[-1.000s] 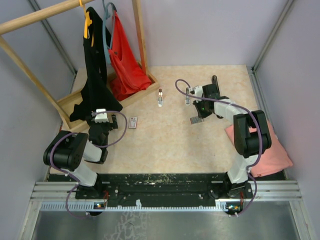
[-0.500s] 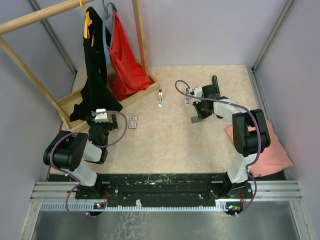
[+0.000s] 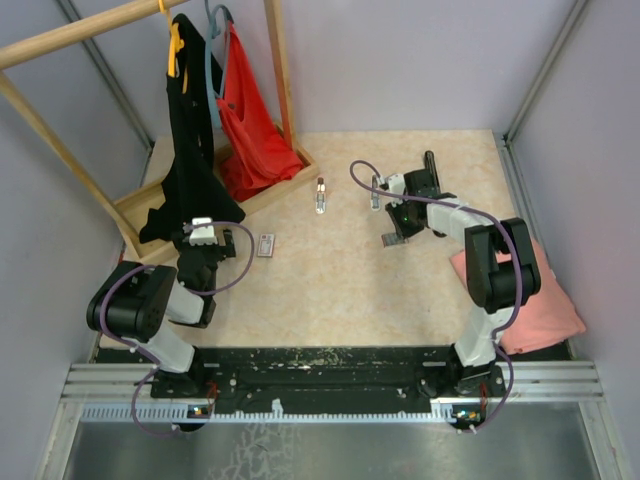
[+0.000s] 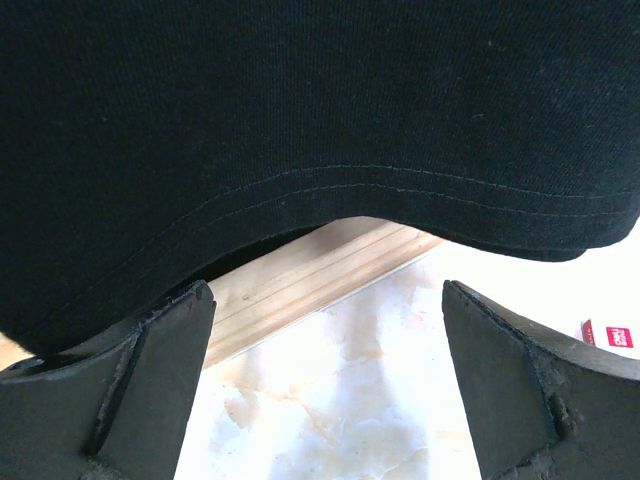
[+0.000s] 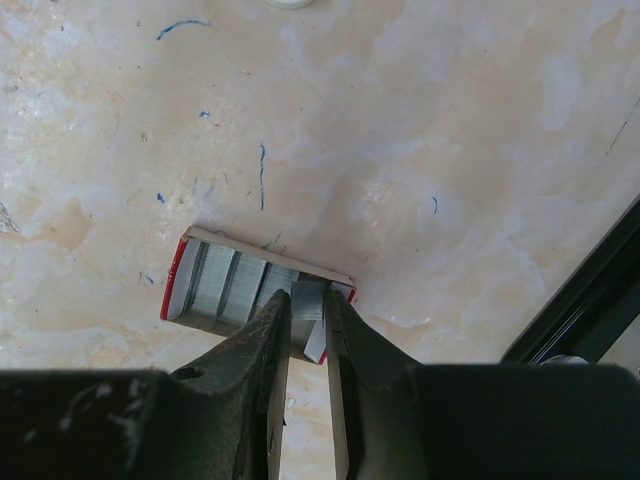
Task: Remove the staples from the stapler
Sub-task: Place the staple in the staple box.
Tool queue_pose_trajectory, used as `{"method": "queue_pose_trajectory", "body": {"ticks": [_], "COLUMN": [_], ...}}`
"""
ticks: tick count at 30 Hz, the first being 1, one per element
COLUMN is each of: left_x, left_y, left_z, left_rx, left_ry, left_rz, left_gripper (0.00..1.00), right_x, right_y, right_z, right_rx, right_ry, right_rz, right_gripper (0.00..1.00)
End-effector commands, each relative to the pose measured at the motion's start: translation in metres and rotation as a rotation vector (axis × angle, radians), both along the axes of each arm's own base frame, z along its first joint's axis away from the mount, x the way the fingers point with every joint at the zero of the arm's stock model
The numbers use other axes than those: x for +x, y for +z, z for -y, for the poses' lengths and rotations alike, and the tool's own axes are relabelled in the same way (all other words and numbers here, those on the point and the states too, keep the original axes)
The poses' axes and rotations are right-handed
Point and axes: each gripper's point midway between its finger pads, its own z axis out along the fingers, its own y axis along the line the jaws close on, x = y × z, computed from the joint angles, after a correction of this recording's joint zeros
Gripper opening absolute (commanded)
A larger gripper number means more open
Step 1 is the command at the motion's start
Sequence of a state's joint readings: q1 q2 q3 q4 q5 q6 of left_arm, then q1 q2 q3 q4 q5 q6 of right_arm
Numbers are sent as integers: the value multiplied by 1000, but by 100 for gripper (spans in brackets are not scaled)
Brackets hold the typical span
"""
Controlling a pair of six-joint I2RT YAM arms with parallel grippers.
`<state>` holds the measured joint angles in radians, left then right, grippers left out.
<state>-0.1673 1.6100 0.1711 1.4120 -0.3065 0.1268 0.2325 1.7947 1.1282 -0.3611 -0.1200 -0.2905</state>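
The strip of staples is over the open inside of the red-edged box (image 5: 200, 240), so the robot's right gripper will let go of the strip. The strip would land and stay in the red-edged box.
My right gripper (image 5: 308, 300) is shut on a short silver-grey strip of staples (image 5: 312, 297). It holds the strip right over the near right corner of an open red-edged box (image 5: 200, 240). More staple strips (image 5: 222, 288) lie side by side in that box. In the top view the right gripper (image 3: 396, 232) is at the grey box (image 3: 391, 242), right of the table's middle. A small silver and brown object (image 3: 320, 196), perhaps the stapler, lies farther left. My left gripper (image 4: 325, 400) is open and empty, low over the table under a black garment's hem (image 4: 400, 180).
A small flat box with a reddish label (image 3: 265, 245) lies near the left gripper and shows at the right edge of the left wrist view (image 4: 606, 334). A wooden rack (image 3: 255, 190) holds black and red garments at the back left. A pink cloth (image 3: 530, 290) lies at the right. A black bar (image 5: 585, 295) is right of the right gripper.
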Motion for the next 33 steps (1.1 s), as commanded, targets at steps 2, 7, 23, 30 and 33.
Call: {"method": "queue_pose_trajectory", "body": {"ticks": [2,7,23,30,33], "left_x": [5,5,5,5,5], "left_y": [9,9,9,9,9], "left_z": [0,0,0,-1,0], "left_rx": [-23,-23,-23,-23,-23], "left_ry": [4,4,5,5,5], "left_rz": [36,36,36,35,36], "left_gripper": [100,100,100,100,100], "right_x": [19,19,25,28,29], "right_y": [19,20,40,52,55], "right_z": [-1,-1,-3,-1,0], "right_rx": [13,13,-1,-1,-2], "right_ry": [-21,-20,-23,-32,-35], "right_rz": [71,74,143,181,190], "right_gripper": [22,24,29,32,33]}}
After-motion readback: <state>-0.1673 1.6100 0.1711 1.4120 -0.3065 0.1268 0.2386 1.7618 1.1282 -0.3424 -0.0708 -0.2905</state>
